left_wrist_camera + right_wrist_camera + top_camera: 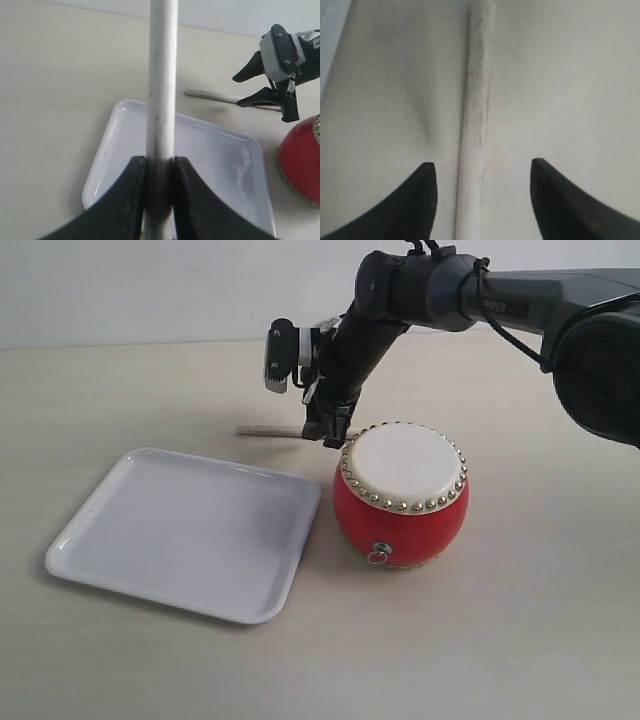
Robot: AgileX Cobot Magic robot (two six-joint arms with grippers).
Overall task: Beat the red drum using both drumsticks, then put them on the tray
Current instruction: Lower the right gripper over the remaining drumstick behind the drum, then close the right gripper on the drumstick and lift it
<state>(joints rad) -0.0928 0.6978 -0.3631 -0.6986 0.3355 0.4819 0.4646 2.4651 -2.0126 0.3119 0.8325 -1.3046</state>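
Note:
The robot's right gripper needs to pick up the lying drumstick by its middle (470,197) next. Then the tip of the drumstick should beat the red drum.
The red drum (400,502), with its cream skin and brass studs, stands on the table to the right of the white tray (120,540). One pale drumstick (268,430) lies flat on the table behind the tray. My right gripper (330,432) is lowered over its end beside the drum. In the right wrist view that gripper (481,164) is open, with a finger on either side of the lying drumstick (476,100) and neither touching it. My left gripper (160,159) is shut on the other drumstick (162,75), held above the tray (115,165). It is outside the exterior view.
The left wrist view also takes in the right gripper (272,87), the lying drumstick (215,95) and the drum's side (302,160). The right arm (480,290) reaches in from the upper right above the drum. Bare beige tabletop (500,640) surrounds the tray and drum.

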